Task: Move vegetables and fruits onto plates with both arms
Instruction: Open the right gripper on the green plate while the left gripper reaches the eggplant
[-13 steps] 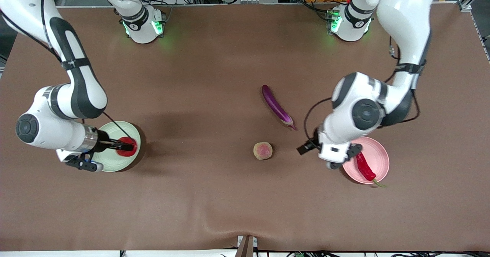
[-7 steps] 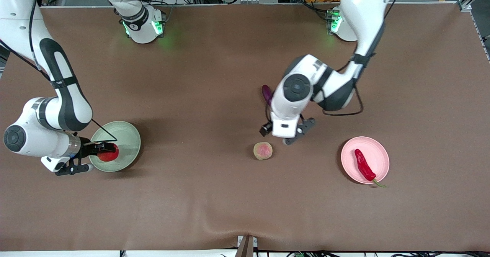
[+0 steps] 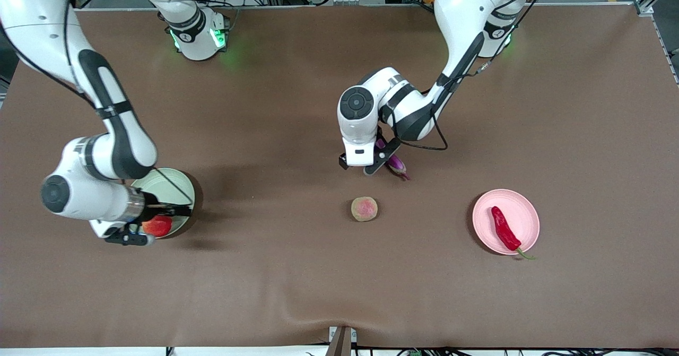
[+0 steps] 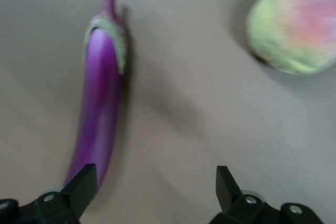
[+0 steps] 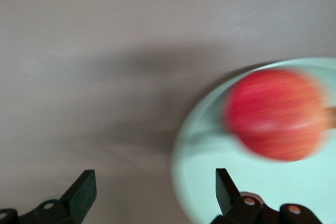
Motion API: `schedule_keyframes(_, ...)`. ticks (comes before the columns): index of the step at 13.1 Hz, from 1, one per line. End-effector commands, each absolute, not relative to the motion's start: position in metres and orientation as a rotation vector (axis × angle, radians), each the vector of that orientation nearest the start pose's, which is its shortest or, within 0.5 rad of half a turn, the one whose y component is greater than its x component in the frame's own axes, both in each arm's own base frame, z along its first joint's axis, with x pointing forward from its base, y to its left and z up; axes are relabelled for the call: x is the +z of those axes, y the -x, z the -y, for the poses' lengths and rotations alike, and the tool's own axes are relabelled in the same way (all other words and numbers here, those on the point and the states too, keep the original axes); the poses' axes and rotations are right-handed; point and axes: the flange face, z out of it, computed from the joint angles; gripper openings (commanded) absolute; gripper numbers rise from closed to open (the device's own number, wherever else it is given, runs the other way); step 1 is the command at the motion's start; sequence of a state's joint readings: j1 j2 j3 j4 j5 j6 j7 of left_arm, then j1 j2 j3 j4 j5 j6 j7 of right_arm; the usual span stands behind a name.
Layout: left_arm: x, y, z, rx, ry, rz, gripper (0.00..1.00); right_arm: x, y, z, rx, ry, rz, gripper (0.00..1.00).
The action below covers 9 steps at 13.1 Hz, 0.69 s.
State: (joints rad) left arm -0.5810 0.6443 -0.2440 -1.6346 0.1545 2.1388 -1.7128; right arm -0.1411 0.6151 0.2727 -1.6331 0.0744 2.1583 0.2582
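Next, the left gripper grabs the eggplant by the middle of its body, since the eggplant is long and its stem end (image 4: 108,17) reaches far out.
The purple eggplant (image 3: 397,165) lies mid-table, mostly hidden under my left arm; the left wrist view shows its length (image 4: 100,108). My left gripper (image 3: 367,163) (image 4: 155,182) is open and empty just over it, one finger above its end. The peach (image 3: 364,208) (image 4: 294,24) lies nearer the front camera. The red chili pepper (image 3: 505,228) lies on the pink plate (image 3: 525,210). The red fruit (image 3: 157,225) (image 5: 275,114) rests on the pale green plate (image 3: 177,183) (image 5: 252,198) at its near edge. My right gripper (image 3: 172,207) (image 5: 152,187) is open and empty over that plate's rim.
The brown table cloth (image 3: 276,271) has a raised fold at its front edge. A bracket (image 3: 342,340) sticks up at the middle of the front edge. The arm bases (image 3: 199,35) stand along the back edge.
My left arm swung from the pink plate to over the eggplant. The red fruit rolled toward the green plate's near edge, with my right gripper already open.
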Motion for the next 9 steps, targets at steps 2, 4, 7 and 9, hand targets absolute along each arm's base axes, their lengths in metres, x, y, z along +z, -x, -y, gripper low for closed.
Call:
schedule_keyframes(2,0.227,-0.459,0.455,0.042,2.742,1.317,1.0,0.302,-0.686,-0.168,0.174,2.77,-0.716,1.0)
schedule_keyframes(4,0.214,-0.45,0.447,0.044,2.745,1.319,1.0,0.307,-0.687,-0.217,0.196,2.702,-0.911,1.0)
schedule_keyframes(7,0.205,-0.438,0.43,0.036,2.76,1.329,1.0,0.295,-0.689,-0.288,0.233,2.553,-1.133,1.0)
schedule_keyframes(9,0.208,-0.43,0.42,0.028,2.759,1.325,1.0,0.289,-0.687,-0.316,0.202,2.435,-1.237,1.0)
